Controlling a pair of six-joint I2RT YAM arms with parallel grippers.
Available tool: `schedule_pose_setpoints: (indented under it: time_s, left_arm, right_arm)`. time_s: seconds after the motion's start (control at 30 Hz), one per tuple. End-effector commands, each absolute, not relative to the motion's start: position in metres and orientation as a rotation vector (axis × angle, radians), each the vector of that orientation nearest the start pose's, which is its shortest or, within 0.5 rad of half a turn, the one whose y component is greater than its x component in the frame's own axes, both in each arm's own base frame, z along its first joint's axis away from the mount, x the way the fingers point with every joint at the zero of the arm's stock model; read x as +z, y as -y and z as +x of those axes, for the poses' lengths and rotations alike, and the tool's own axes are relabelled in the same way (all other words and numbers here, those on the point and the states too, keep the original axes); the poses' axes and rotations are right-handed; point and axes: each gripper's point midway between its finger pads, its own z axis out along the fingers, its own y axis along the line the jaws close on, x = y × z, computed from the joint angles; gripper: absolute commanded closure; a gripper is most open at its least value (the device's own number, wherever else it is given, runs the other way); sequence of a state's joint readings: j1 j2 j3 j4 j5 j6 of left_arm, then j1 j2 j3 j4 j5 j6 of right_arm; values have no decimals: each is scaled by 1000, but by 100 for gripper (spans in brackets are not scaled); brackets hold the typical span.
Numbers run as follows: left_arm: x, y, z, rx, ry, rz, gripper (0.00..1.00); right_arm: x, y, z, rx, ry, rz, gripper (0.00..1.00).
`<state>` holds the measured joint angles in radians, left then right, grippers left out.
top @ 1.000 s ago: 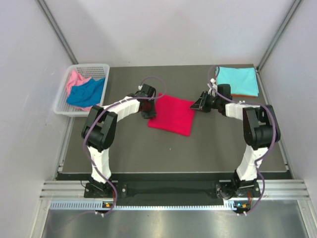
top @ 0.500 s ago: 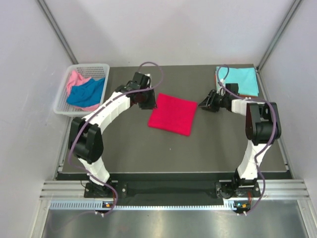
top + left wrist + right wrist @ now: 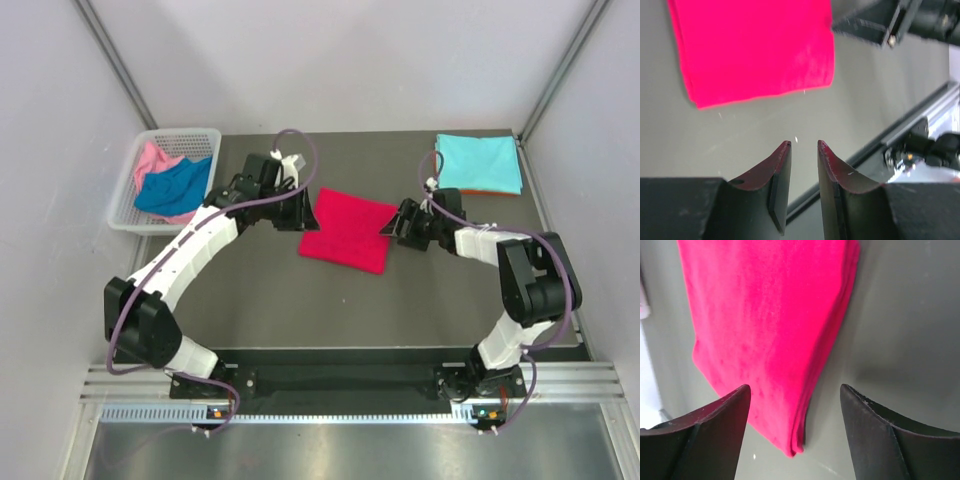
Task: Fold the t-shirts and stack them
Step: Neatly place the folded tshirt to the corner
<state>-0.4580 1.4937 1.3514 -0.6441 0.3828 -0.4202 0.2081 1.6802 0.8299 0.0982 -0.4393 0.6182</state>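
The straddling fingers are still above the red t-shirt's layered edge [image 3: 391, 208] [image 3: 803, 410], so closing now would close on air. My right gripper should move about 3 cm outward and lower about 2 cm next, then close on the t-shirt's edge.
The crimson red t-shirt [image 3: 348, 232] lies folded in a flat rectangle mid-table. My left gripper [image 3: 303, 212] hovers at its left edge; in the left wrist view this gripper [image 3: 804, 145] stands narrowly open, empty, with the red t-shirt [image 3: 755, 50] beyond its tips. My right gripper [image 3: 392, 225] is at the shirt's right edge. Seen from the right wrist, it [image 3: 795, 390] is wide open, and the red t-shirt's [image 3: 770, 330] layered folded corner lies below the gap between its fingers. A folded turquoise t-shirt [image 3: 480, 162] sits on an orange one [image 3: 492, 192] at the back right.
A white lattice basket [image 3: 180, 133] at the back left holds a pink t-shirt [image 3: 152, 160] and a royal blue t-shirt [image 3: 172, 188], both crumpled. The dark table [image 3: 300, 300] ends in a metal rail at the near side. Grey walls close both sides.
My right gripper opened wide and moved left and nearer, over the red shirt's right corner. The left arm stretched out leftward while its gripper stayed by the shirt's left edge.
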Motion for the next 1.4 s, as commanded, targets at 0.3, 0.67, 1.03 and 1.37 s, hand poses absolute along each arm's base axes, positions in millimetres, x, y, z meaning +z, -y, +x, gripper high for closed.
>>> schedule_pose_setpoints:
  time_s: [0.3, 0.67, 1.03, 1.37]
  left_arm:
    - [193, 234, 296, -855, -2430, 284, 67]
    - [195, 219, 300, -749, -2417, 257, 68]
    - [183, 212, 302, -692, -2447, 249, 68]
    - [178, 207, 303, -654, -2455, 242, 68]
  right_arm:
    - [18, -192, 389, 706, -2426, 230, 43]
    - [62, -175, 422, 527, -2395, 85, 99]
    - [122, -137, 466, 238, -2442, -33, 100]
    - [170, -67, 525, -88, -2364, -27, 100]
